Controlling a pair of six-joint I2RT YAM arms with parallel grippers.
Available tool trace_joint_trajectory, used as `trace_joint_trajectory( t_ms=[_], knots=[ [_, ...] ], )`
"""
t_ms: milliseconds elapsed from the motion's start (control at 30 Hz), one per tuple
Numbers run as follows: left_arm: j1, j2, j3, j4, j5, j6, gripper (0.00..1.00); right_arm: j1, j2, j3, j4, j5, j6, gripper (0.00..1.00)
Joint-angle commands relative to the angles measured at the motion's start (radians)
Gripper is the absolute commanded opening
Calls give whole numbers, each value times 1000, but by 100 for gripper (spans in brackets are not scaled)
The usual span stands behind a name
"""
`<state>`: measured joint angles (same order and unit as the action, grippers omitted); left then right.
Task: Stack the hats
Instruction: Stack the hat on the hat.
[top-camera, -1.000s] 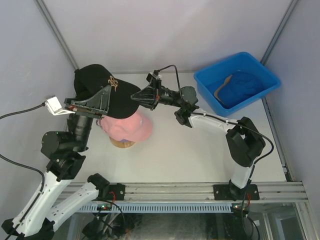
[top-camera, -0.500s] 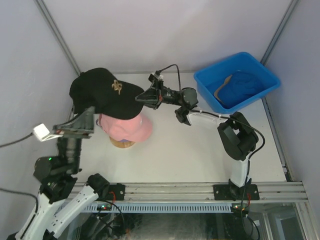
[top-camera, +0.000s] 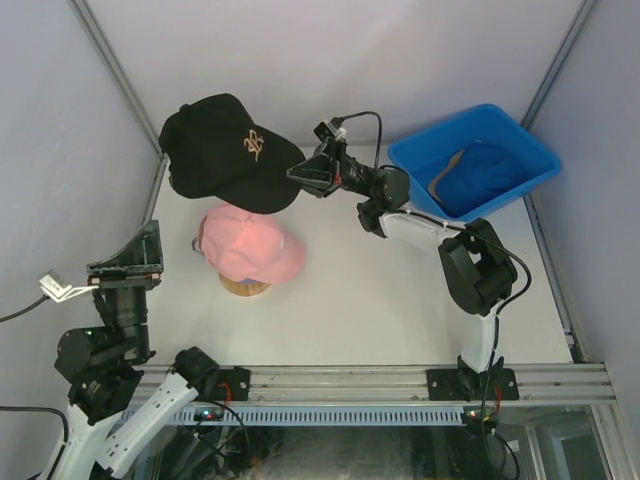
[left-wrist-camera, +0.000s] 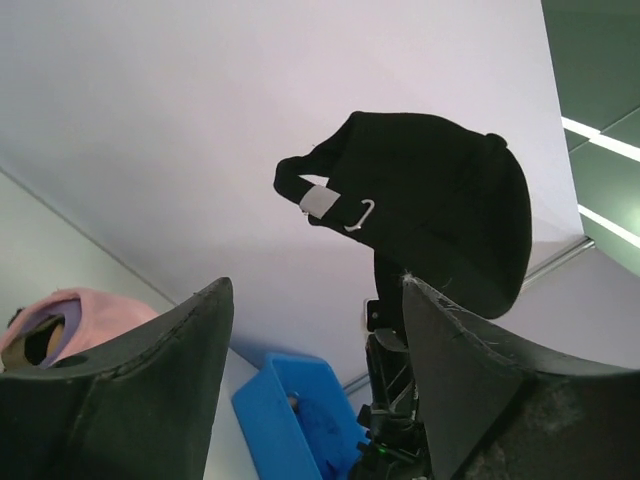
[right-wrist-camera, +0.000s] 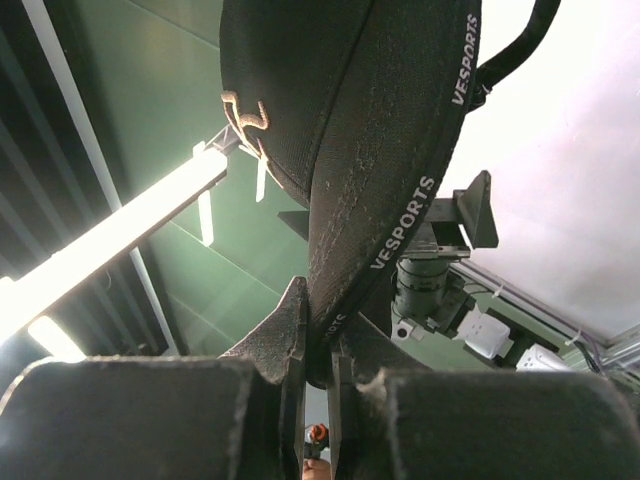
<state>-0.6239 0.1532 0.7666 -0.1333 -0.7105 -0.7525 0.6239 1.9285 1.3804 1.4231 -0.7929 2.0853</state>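
Next, my left gripper grabs the black hat's back edge (top-camera: 175, 180) (left-wrist-camera: 322, 201), opposite its brim that my right gripper holds, to stack the black hat on the pink hat.
A black hat (top-camera: 225, 150) with a gold embroidered logo hangs in the air above the table's far left. My right gripper (top-camera: 305, 175) is shut on the hat's brim; in the right wrist view the brim (right-wrist-camera: 370, 150) is pinched between the right gripper's (right-wrist-camera: 318, 360) fingers. A pink hat (top-camera: 250, 245) sits on a wooden stand (top-camera: 245, 287), below and in front of the black one. My left gripper (top-camera: 125, 265) stands open near the left edge, apart from both hats. Its wrist view shows the black hat (left-wrist-camera: 430, 210) far beyond the open left gripper (left-wrist-camera: 318, 290) and the pink hat (left-wrist-camera: 70, 320) low at the left.
A blue bin (top-camera: 530, 165) stands at the back right and holds a blue hat (top-camera: 490, 170) with a tan piece beside it. The bin (left-wrist-camera: 300, 400) also shows between my left fingers. Walls close in the table on the left, back and right.
My left gripper has let go of the black hat, opened, and drawn back toward the near left. The right gripper has carried the black hat up and toward the back.
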Motion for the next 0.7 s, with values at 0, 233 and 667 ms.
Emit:
trace_joint_trajectory(
  t_ms=[0,233,667],
  knots=[
    [5,31,33,-25,-27,-125,75,17,-37,32,88,-17,197,0],
    [4,48,32,24,20,-229,84,48,-134,-20,89,-40,200,0],
    [4,79,45,152,65,-382,100,167,-267,-115,88,-26,185,0]
  ],
)
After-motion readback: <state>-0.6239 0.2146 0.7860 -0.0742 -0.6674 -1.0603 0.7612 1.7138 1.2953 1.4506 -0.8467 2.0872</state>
